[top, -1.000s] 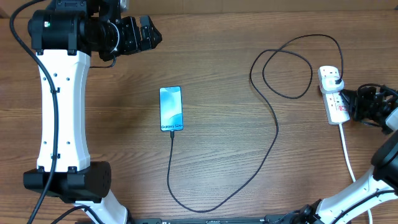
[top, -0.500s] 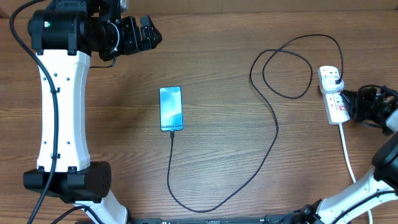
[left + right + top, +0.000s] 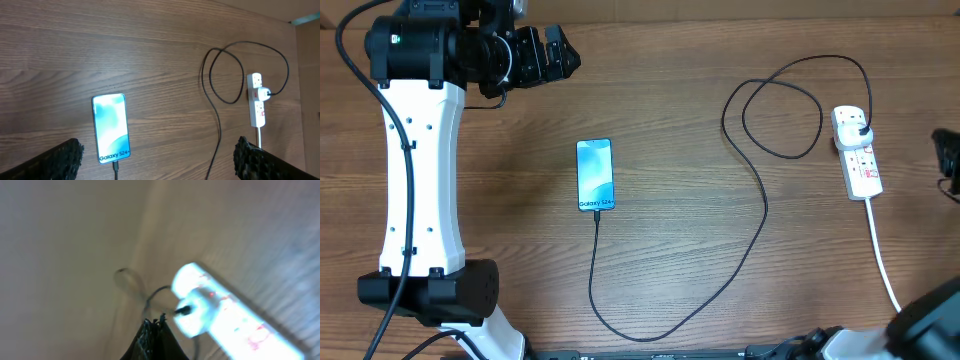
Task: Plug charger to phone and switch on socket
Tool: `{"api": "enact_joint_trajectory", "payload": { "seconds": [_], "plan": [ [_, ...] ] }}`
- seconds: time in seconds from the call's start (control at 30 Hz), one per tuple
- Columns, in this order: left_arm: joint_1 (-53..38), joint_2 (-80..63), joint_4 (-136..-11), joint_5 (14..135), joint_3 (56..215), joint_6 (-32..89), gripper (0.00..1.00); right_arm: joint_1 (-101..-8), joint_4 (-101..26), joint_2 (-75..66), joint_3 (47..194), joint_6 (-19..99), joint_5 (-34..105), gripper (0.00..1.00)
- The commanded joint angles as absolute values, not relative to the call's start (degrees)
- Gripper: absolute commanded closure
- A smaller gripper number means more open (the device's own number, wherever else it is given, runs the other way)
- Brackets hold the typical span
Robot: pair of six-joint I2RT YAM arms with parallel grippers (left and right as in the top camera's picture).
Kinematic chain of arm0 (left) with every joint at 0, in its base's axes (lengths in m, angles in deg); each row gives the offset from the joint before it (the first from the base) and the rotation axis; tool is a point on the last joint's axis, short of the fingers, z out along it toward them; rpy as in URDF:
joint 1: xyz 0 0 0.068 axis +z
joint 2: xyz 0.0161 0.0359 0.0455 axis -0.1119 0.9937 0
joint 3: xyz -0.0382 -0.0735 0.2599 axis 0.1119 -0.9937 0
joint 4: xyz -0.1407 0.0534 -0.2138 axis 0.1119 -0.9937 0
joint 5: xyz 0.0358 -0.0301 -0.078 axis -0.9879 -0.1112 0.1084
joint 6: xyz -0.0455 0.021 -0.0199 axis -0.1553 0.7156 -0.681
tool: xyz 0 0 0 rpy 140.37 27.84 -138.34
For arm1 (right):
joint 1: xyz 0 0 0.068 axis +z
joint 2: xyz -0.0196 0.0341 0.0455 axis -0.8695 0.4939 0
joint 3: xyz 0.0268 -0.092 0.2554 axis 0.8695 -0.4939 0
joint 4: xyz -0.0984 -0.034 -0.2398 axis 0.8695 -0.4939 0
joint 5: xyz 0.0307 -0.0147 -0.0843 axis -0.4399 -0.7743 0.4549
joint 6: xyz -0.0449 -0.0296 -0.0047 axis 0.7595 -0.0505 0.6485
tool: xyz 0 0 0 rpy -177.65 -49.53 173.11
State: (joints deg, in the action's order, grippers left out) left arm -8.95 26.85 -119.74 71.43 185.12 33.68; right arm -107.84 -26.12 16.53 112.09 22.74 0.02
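My right gripper's fingers are shut away from the white socket strip and its seated plug (image 3: 856, 137) (image 3: 195, 312). Both would stay lying there if I lifted my right gripper now.
The phone (image 3: 595, 175) lies flat mid-table with its blue screen lit. It also shows in the left wrist view (image 3: 111, 127). The charger cable (image 3: 764, 215) has its tip in the phone's near end, loops round, and ends in a white plug (image 3: 861, 126) seated in the white socket strip (image 3: 856, 150). My left gripper (image 3: 545, 55) is open and empty, high above the far left of the table, with the phone between its fingers (image 3: 55, 161) in the wrist view. My right gripper (image 3: 155, 332) is shut and empty, away from the strip (image 3: 225, 315). That view is blurred.
The strip's thick white cord (image 3: 882, 260) runs toward the table's near right edge. The left arm's white body (image 3: 415, 170) stands along the left side. The right arm (image 3: 949, 158)'s dark gripper shows at the right edge of the overhead view, and its black and white forearm at the near right corner.
My right gripper has pulled away from the socket strip to the right, almost out of the overhead view. The left arm, phone and cable have not moved.
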Motion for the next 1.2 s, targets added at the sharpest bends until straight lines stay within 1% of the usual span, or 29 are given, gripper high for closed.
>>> {"api": "enact_joint_trajectory", "payload": {
  "seconds": [0.0,0.2,0.37,0.47,0.53,0.6,0.67,0.7,0.73,0.77,0.8,0.93,1.17],
  "plan": [
    [-8.73,26.67,-119.6,71.82,185.71,34.4,0.0,-103.93,-30.14,10.01,115.35,28.82,-1.34,0.96],
    [-8.73,26.67,-119.6,71.82,185.71,34.4,0.01,-92.37,-44.0,5.25,125.71,37.89,3.8,0.96],
    [-8.73,26.67,-119.6,71.82,185.71,34.4,0.0,-79.14,-57.77,5.12,137.05,45.74,16.89,0.96],
    [-8.73,26.67,-119.6,71.82,185.71,34.4,0.0,-69.15,-65.22,5.03,141.97,46.92,29.72,0.96],
    [-8.73,26.67,-119.6,71.82,185.71,34.4,0.01,-63.93,-68.24,5.01,143.11,46.92,35.06,0.96],
    [-8.73,26.67,-119.6,71.82,185.71,34.4,0.0,-59.38,-70.49,4.99,143.3,48.4,36.37,0.96],
    [-8.73,26.67,-119.6,71.82,185.71,34.4,0.0,-57.0,-71.65,5.01,143.3,48.36,36.37,0.96],
    [-8.73,26.67,-119.6,71.82,185.71,34.4,0.0,-53.9,-73.35,5.01,143.3,48.32,36.37,0.9],
    [-8.73,26.67,-119.6,71.82,185.71,34.4,0.01,-52.7,-74.29,5.01,143.3,48.3,36.35,0.79],
    [-8.73,26.67,-119.6,71.82,185.71,34.4,0.01,-52.19,-76.06,5.01,143.3,48.03,36.02,0.48],
    [-8.73,26.67,-119.6,71.82,185.71,34.4,0.01,-52.19,-77.11,5.01,143.3,48.03,35.36,0.0],
    [-8.73,26.67,-119.6,71.82,185.71,34.4,0.0,-52.19,-81.83,5.03,143.28,48.08,32.26,0.0],
    [-8.73,26.67,-119.6,71.82,185.71,34.4,0.0,-52.21,-81.83,5.03,143.28,48.1,33.15,0.0]
  ]
}}
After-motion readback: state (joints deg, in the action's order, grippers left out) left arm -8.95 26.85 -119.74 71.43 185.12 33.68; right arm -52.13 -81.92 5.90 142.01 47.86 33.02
